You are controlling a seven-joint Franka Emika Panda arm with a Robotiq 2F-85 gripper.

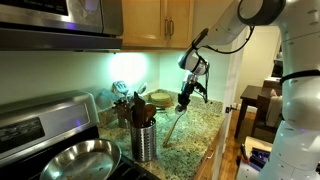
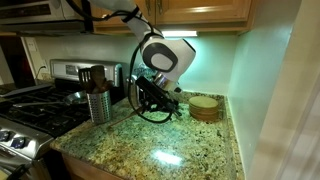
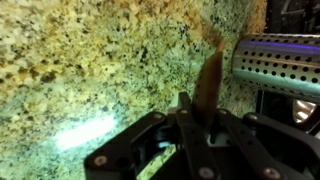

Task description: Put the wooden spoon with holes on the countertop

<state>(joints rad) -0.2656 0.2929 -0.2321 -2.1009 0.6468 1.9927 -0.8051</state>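
Note:
My gripper should keep holding the wooden spoon until its held end is lower; it tilts with that end high above the countertop and would fall if I opened now.
My gripper is shut on the wooden spoon and holds it by one end. The spoon hangs tilted down toward the speckled granite countertop, and its lower end is close to or on the surface. In the wrist view the brown spoon runs from between the shut jaws out over the countertop. Its holes are in its head, the end at the gripper. The gripper also shows in an exterior view, over the countertop and beside the canister.
A perforated steel canister holds other wooden utensils next to the stove. A steel pan sits on the stove. A stack of round wooden pieces stands near the back wall.

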